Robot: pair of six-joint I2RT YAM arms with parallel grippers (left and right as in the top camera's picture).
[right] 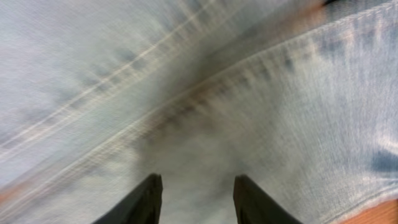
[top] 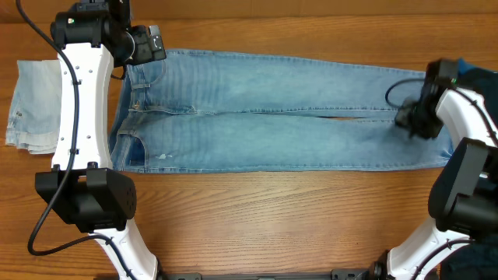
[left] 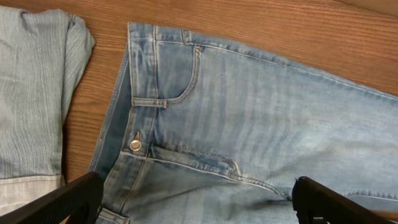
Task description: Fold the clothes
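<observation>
My left gripper grabs the jeans by the fly next, just beside the waistband button, to straighten the bunched front for folding.
The clothes are a long pair of faded light-blue jeans spread flat across the wooden table, waist to the left and legs to the right. A paler folded denim piece lies at the far left. My left gripper hovers over the waistband, wide open; the left wrist view shows its gripper empty above the fly, button and front pocket of the jeans, with the paler piece beside them. My right gripper sits over the leg ends. Seen from the right wrist, that gripper has parted jaws above blurred denim.
Bare wooden table runs along the front edge below the jeans. Both arm bases stand at the front corners, the left and the right. A dark blue item shows at the right edge behind the right arm.
</observation>
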